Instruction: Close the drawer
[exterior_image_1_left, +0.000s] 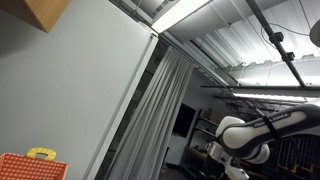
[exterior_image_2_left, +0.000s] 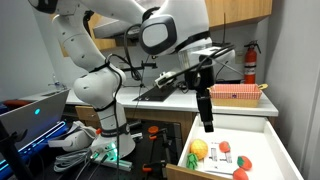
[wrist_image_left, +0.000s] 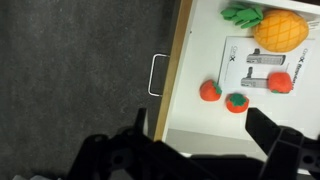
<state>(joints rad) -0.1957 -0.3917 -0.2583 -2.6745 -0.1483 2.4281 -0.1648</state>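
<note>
The drawer needs to be pushed closed, so next my gripper will shut its empty fingers, push against the drawer's wooden front and leave the metal handle free.
The drawer (exterior_image_2_left: 184, 146) stands open, a white tray with a wooden rim. In the wrist view its wooden front edge (wrist_image_left: 176, 70) and metal handle (wrist_image_left: 155, 75) face the dark floor. Inside lie a toy pineapple (wrist_image_left: 278, 30), three red toy tomatoes (wrist_image_left: 210, 90) and a printed sheet (wrist_image_left: 255, 62); the fruit also shows in an exterior view (exterior_image_2_left: 198, 150). My gripper (exterior_image_2_left: 207, 120) hangs above the drawer's near part, not touching it. In the wrist view its fingers (wrist_image_left: 197, 125) are wide apart and empty, above the drawer's front edge.
A red basket (exterior_image_2_left: 238, 93) and a fire extinguisher (exterior_image_2_left: 250, 62) stand on the counter behind the drawer. A laptop (exterior_image_2_left: 25, 115) and cables lie near the robot base. An exterior view looks up at the ceiling, with the arm (exterior_image_1_left: 250, 135) and a red basket (exterior_image_1_left: 30, 166).
</note>
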